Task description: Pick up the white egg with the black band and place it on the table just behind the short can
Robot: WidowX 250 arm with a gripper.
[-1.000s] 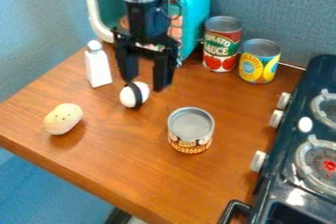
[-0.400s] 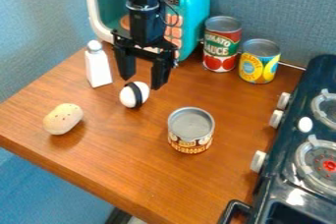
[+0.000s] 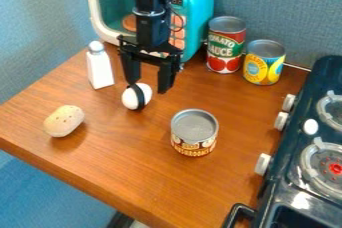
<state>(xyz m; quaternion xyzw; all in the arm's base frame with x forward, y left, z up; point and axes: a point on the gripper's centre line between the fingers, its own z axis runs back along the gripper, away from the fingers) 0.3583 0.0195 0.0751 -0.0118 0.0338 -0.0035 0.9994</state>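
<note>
The white egg-shaped thing has to go across the wooden table, so my gripper should grab it next by its rounded middle.
The black gripper (image 3: 149, 87) hangs open in the upper middle of the camera view, its two fingers apart and pointing down. Right by its fingertips, a white egg-shaped thing with a black band (image 3: 131, 98) lies on the wooden table; whether the left finger touches it I cannot tell. To the gripper's left stands a white bottle (image 3: 100, 69). A small can with a mushroom label (image 3: 194, 133) is upright, lower and to the right. The pale, speckled potato-like thing (image 3: 64, 121) lies at the left.
Behind the arm is a teal toy microwave (image 3: 194, 12). A red tomato can (image 3: 226, 45) and a yellow can (image 3: 264, 62) stand near the back wall. The dark toy stove (image 3: 304, 172), with white knobs, takes up the right side of the brown table (image 3: 127, 172).
Over the last second the arm's upper part has shifted slightly to the right and the gripper has moved a little. It has stayed open. The objects on the table have not moved.
</note>
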